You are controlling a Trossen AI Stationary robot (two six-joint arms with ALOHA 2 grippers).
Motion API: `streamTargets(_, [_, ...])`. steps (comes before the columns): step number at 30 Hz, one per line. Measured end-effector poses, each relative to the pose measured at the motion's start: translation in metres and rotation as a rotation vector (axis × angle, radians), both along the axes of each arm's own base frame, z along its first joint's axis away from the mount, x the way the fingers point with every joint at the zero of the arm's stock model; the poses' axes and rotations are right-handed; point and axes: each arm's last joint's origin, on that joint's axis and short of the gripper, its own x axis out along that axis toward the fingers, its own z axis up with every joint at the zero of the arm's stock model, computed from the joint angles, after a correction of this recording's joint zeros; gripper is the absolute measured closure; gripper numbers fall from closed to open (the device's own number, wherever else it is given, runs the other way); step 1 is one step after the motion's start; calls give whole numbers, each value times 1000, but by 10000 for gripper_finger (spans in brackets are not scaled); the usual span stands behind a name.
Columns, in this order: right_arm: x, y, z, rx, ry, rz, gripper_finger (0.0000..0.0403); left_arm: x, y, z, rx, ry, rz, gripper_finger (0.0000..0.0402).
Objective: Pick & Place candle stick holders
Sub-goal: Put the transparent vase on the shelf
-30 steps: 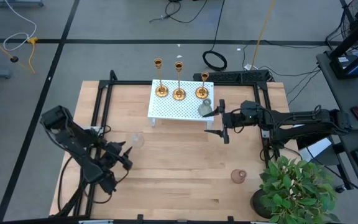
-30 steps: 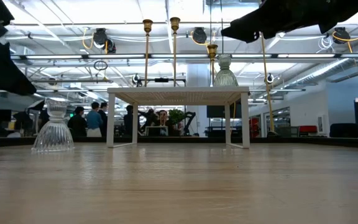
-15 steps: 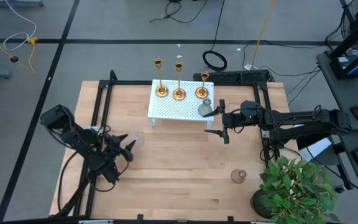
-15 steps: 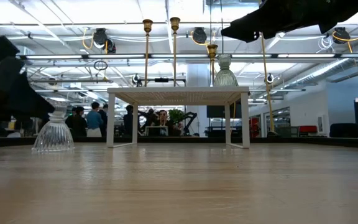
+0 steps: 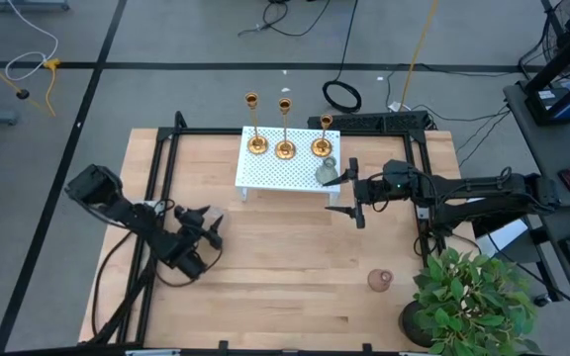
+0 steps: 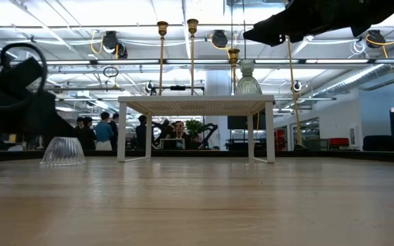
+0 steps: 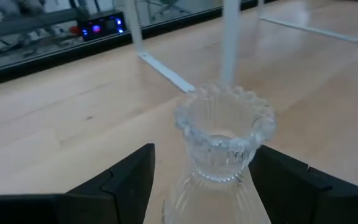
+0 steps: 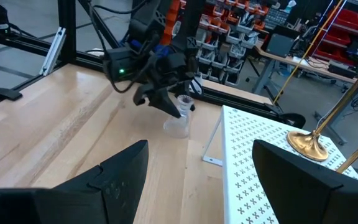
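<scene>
My left gripper is to place the clear glass holder on the white stand, so it should grab the holder by its narrow neck [image 7: 222, 163].
Three gold candlesticks [image 5: 256, 143] [image 5: 285, 148] [image 5: 322, 146] stand by their round bases on the far part of a white perforated stand [image 5: 270, 176]; their stems show in the low view [image 6: 191, 58]. A clear ribbed glass holder [image 7: 224, 127] stands on the table left of the stand, its base showing in the low view [image 6: 63, 152]. My left gripper [image 5: 212, 225] is open, one finger on either side of the holder's neck, and I see no touch. My right gripper [image 5: 352, 194] is open and empty, above the table by the stand's right end.
A second clear glass holder [image 5: 327, 171] stands on the stand's right near corner. A small pinkish holder [image 5: 380, 281] sits on the table at the near right, beside a potted plant [image 5: 473, 297]. A black frame rail [image 5: 156, 168] runs along the table's left and far sides.
My left gripper has gone toward the table's far edge and right, up to the clear glass holder, and its open fingers now stand around the holder's neck. In the low view the holder's upper part is now hidden behind the gripper. The holder has shifted slightly to the right.
</scene>
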Motion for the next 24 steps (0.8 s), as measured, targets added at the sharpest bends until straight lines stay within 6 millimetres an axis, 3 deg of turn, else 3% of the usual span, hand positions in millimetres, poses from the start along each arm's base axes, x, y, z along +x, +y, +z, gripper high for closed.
streamTargets(8, [0,0,0,1,0,0,124,10,9,-2,29,-8,29,150])
streamTargets(18, [0,0,-2,10,18,-2,124,15,16,-2,38,-31,75,270])
streamTargets(24, [0,0,-1,9,16,-2,124,19,13,2,38,-59,72,272])
